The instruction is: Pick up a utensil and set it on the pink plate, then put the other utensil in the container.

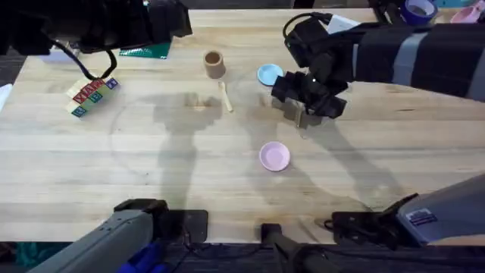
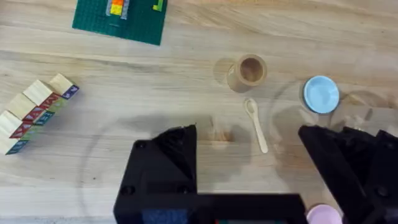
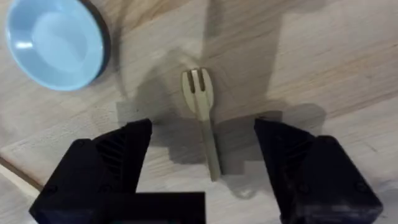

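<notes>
The small wooden fork needs to go on the pink plate. My right gripper should grab it by its handle [image 3: 210, 146] next, before it goes there.
A small wooden fork [image 3: 202, 118] lies flat on the table, and my right gripper [image 3: 202, 168] hangs open just above it, one black finger on each side of the handle. From overhead, the right gripper [image 1: 305, 106] sits right of the blue plate, with the pink plate [image 1: 274, 156] nearer the front. The wooden spoon [image 1: 225, 96] lies beside the brown cup container [image 1: 214, 64]. My left gripper [image 2: 249, 180] is open and held high, looking down on the spoon [image 2: 256, 124], the container [image 2: 249, 71] and the pink plate's edge [image 2: 323, 216].
A light blue plate [image 1: 269, 74] sits close behind the right gripper. Lettered wooden blocks [image 1: 92, 97] and a green baseplate [image 1: 148, 51] lie at the back left. The left arm [image 1: 98, 26] looms dark over the back left corner.
</notes>
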Robot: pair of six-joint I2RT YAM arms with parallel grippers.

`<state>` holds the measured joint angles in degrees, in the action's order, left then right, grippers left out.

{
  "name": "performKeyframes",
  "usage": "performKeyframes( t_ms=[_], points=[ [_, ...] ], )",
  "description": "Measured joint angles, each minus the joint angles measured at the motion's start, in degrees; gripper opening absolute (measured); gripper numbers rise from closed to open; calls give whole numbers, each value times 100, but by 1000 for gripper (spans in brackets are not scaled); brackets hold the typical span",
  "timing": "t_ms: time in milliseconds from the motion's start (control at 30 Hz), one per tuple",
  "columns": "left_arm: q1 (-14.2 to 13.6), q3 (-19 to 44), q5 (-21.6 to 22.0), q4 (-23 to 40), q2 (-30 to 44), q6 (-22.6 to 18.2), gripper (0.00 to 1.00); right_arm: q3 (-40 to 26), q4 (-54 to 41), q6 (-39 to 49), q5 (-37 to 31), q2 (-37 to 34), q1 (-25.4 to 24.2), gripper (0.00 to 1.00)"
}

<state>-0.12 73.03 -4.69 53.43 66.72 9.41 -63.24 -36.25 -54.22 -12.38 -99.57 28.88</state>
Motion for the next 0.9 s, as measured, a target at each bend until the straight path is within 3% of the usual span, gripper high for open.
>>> performKeyframes(
  t_ms=[233, 567, 800, 900],
  points=[
    [0, 0, 0, 2, 2, 0, 993, 4, 2, 2, -4, 4, 4, 995],
    [0, 0, 0, 2, 1, 0, 993, 48, -70, 20, -136, 9, -7, 482],
    [0, 0, 0, 4, 1, 0, 993, 61, -17, 20, -178, 10, -17, 184],
    [0, 0, 0, 4, 0, 0, 993, 61, -13, 21, -179, 10, -17, 115]
  ],
)
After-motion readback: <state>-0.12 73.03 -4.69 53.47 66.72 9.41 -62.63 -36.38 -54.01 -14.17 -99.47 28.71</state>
